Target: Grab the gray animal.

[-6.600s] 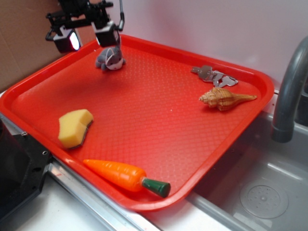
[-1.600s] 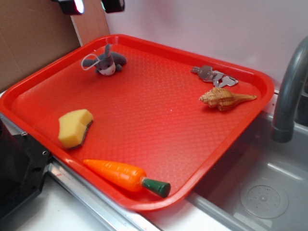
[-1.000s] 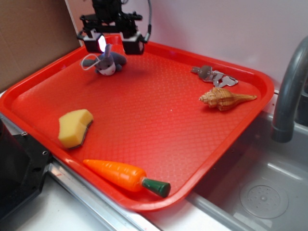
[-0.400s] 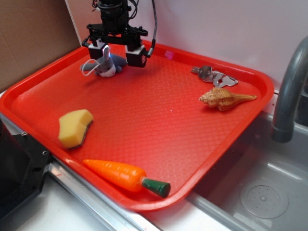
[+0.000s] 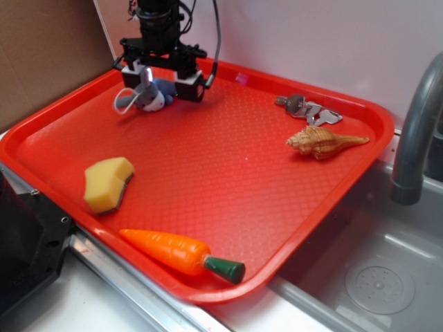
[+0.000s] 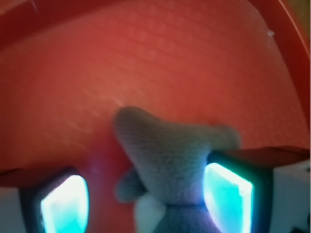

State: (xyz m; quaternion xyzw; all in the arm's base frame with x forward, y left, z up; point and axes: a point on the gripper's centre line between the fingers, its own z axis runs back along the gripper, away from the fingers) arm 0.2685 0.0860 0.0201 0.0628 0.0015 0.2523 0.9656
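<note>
The robot's gripper will lift the gray animal from the red tray, so next it will grab the animal by its tail (image 6: 182, 205), just before the tail fin.
The gray animal (image 5: 156, 96) is a small gray and white plush lying at the far left corner of the red tray (image 5: 41, 135), its pale cord loop (image 5: 121, 102) trailing left. My gripper (image 5: 161, 83) is lowered over it and stands open, one finger on each side. In the wrist view the plush (image 6: 170, 155) fills only part of the space between the lit pads. It lies against the right pad (image 6: 227, 194), and a strip of red tray shows between it and the left pad (image 6: 63, 204).
On the tray lie a yellow sponge (image 5: 107, 183) front left, an orange carrot (image 5: 176, 252) at the front edge, silver keys (image 5: 308, 108) and a tan seashell (image 5: 324, 142) far right. A gray faucet (image 5: 415, 131) and sink (image 5: 377, 277) are on the right, with a cardboard wall (image 5: 48, 55) behind left.
The gripper came down from high above the tray and now straddles the plush. Since 0.4 s ago it has dropped slightly and the plush's cord has shifted left.
</note>
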